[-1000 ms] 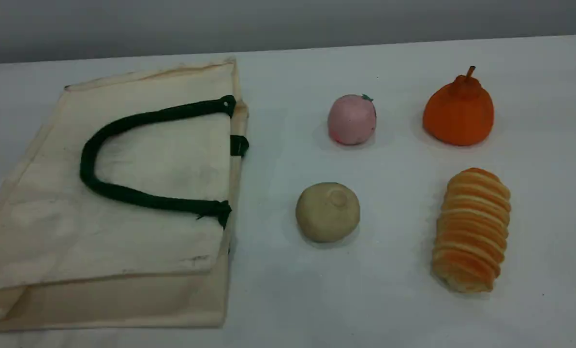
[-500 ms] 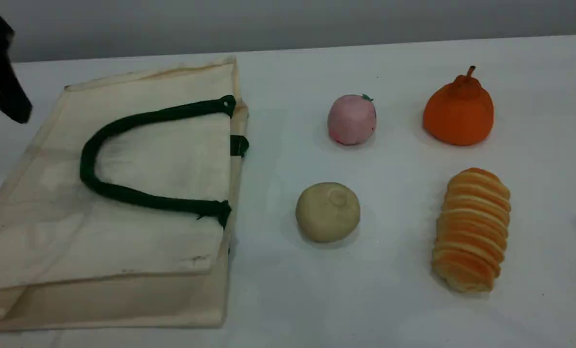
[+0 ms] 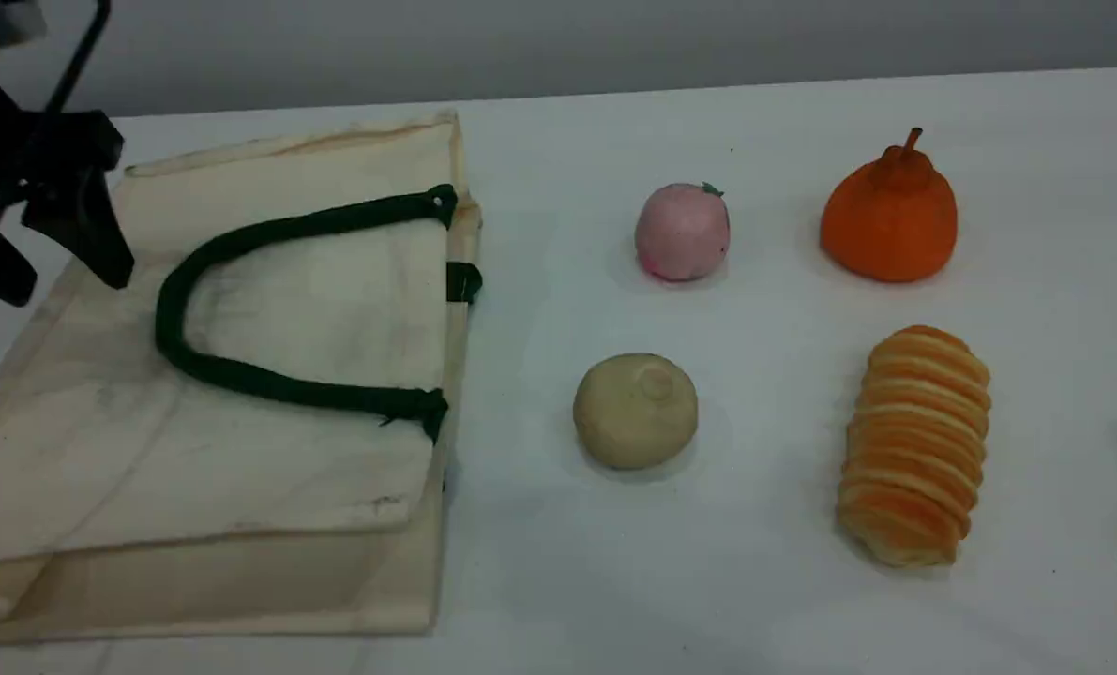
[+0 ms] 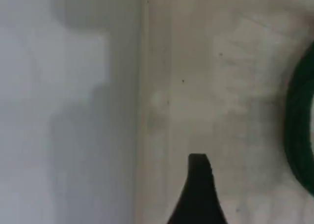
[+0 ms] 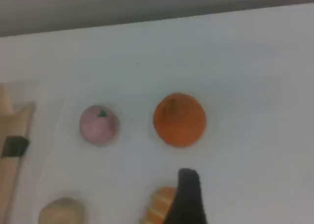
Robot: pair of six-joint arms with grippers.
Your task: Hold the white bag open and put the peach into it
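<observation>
The green handle joins the bag's opening edge (image 3: 449,343) at both its ends, so my left gripper needs to grab the handle by its curved middle (image 3: 170,315) next.
The white bag (image 3: 267,356) lies flat on the left of the table, its dark green handle (image 3: 169,309) looped on top and its mouth edge facing right. The pink peach (image 3: 682,232) sits apart, right of the bag, with nothing touching it. My left gripper (image 3: 52,267) hangs open over the bag's far left corner, empty. In the left wrist view one fingertip (image 4: 198,180) hovers above the bag's cloth (image 4: 211,86) near its edge, with the handle (image 4: 299,130) at right. The right wrist view looks down on the peach (image 5: 99,125) from above, past a fingertip (image 5: 189,194); nothing is in that gripper.
An orange pear-shaped fruit (image 3: 890,220) stands right of the peach. A beige bun (image 3: 635,410) lies in front of the peach, and a ridged bread roll (image 3: 914,445) in front of the orange fruit. The white table (image 3: 764,609) ends at a grey wall behind.
My left gripper has come into the scene view from the top left and moved down and right over the bag's far corner. The bag and fruits have not moved.
</observation>
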